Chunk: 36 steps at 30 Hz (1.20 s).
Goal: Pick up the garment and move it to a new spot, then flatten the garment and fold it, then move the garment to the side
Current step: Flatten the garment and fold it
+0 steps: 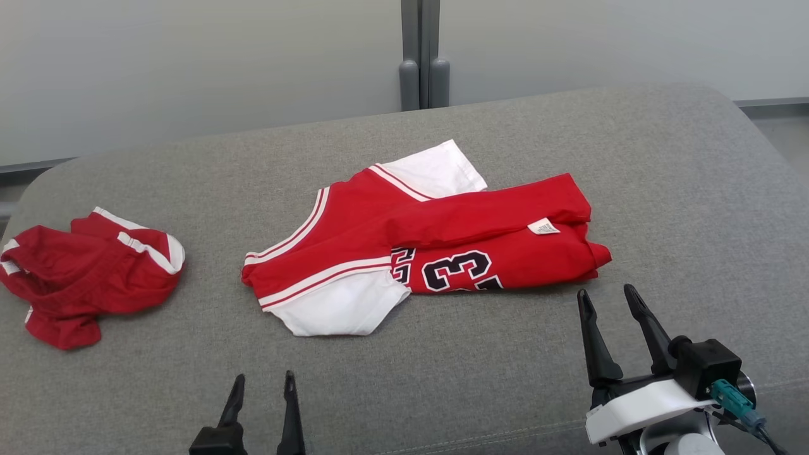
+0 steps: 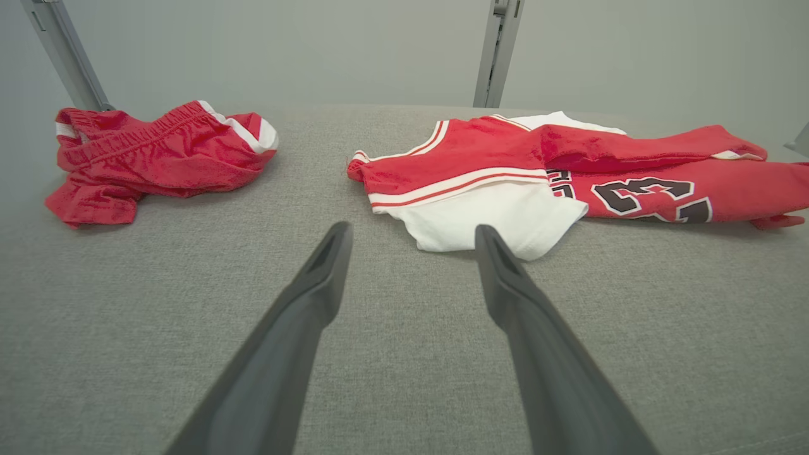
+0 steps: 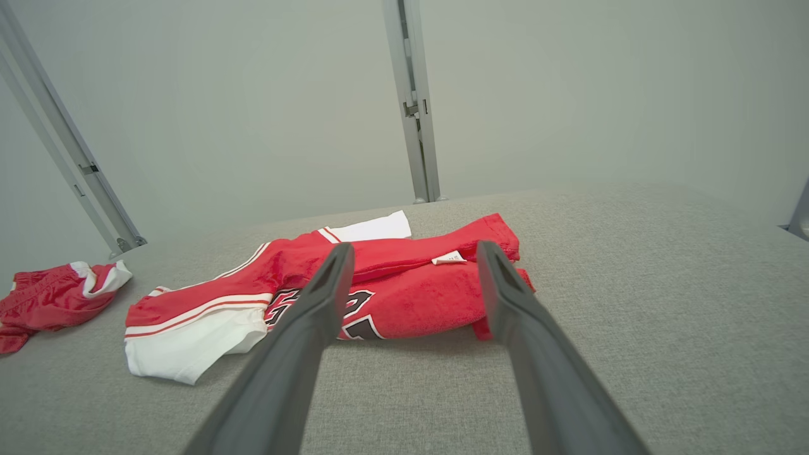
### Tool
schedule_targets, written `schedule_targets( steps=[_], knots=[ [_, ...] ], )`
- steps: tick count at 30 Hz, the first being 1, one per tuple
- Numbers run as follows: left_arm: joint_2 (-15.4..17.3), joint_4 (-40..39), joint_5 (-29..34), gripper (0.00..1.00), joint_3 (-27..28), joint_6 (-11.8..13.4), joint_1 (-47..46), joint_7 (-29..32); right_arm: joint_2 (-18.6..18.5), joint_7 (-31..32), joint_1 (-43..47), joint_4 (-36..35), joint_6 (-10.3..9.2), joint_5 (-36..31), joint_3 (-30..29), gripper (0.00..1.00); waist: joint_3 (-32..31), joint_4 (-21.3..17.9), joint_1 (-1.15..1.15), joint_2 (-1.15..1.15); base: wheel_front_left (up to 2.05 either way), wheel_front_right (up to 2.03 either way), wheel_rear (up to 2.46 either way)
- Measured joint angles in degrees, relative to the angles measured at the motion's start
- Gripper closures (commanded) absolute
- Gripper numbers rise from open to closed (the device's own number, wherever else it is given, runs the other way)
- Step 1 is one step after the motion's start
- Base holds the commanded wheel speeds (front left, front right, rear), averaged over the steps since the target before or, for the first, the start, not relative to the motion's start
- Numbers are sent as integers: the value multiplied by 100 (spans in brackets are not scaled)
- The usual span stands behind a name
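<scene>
I need to flatten the jersey, so next I need to grab the rumpled red jersey [image 1: 356, 227] by the hem of its white sleeve [image 1: 318, 325] with my left gripper.
The garment [image 1: 455, 221] is a red jersey with white sleeves and a black number, lying partly folded over itself in the middle of the grey padded surface [image 1: 505, 366]. My left gripper [image 1: 264, 377] is open near the front edge, short of the jersey's white sleeve [image 2: 493, 221]. My right gripper [image 1: 605, 292] is open just in front of the jersey's right hem, apart from it. In the left wrist view the garment [image 2: 480, 151] lies beyond the open left gripper [image 2: 412, 230]. In the right wrist view the garment [image 3: 411, 297] shows between the fingers of the open right gripper [image 3: 415, 248]. Nothing is held.
A crumpled pair of red shorts [image 1: 88, 278] with white trim lies at the far left of the surface, also visible as shorts [image 2: 152, 158] and shorts [image 3: 50, 297]. A grey post [image 1: 423, 57] stands against the pale wall behind. Bare cushion lies to the right of the jersey.
</scene>
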Motion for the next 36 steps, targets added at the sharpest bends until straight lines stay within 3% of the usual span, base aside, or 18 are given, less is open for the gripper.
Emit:
schedule_targets(
  steps=[5,10,18,28,31,32,36],
  knots=[
    [-8,942,-198,0,-300,-216,-729,0,-1,1,-26,-16,0,-26,35,0,140,-21,0,0,0,0,0],
    [-7,2259,-1302,0,-556,-285,-1585,22,0,0,-171,-20,0,-81,132,0,333,-58,0,0,0,0,0],
    [-10,3498,-2275,0,-1162,-383,-2655,20,-1,0,-354,-19,0,-125,132,0,571,-233,0,0,0,0,0],
    [-8,4245,-2724,2,-1380,27,-3299,2,0,0,-506,-31,0,-194,188,0,759,-512,0,0,0,0,0],
    [-9,4300,-2743,93,-1411,47,-3381,1,0,0,-515,-31,0,-218,181,0,795,-573,0,0,0,0,0],
    [-9,4346,-2755,100,-1450,22,-3391,1,-1,1,-516,-32,0,-219,175,0,802,-588,0,0,0,0,0],
    [-2,4488,-2833,100,-1660,-121,-3406,-4,-1,0,-514,-27,0,-227,159,0,777,-593,0,0,0,0,0]
  ],
)
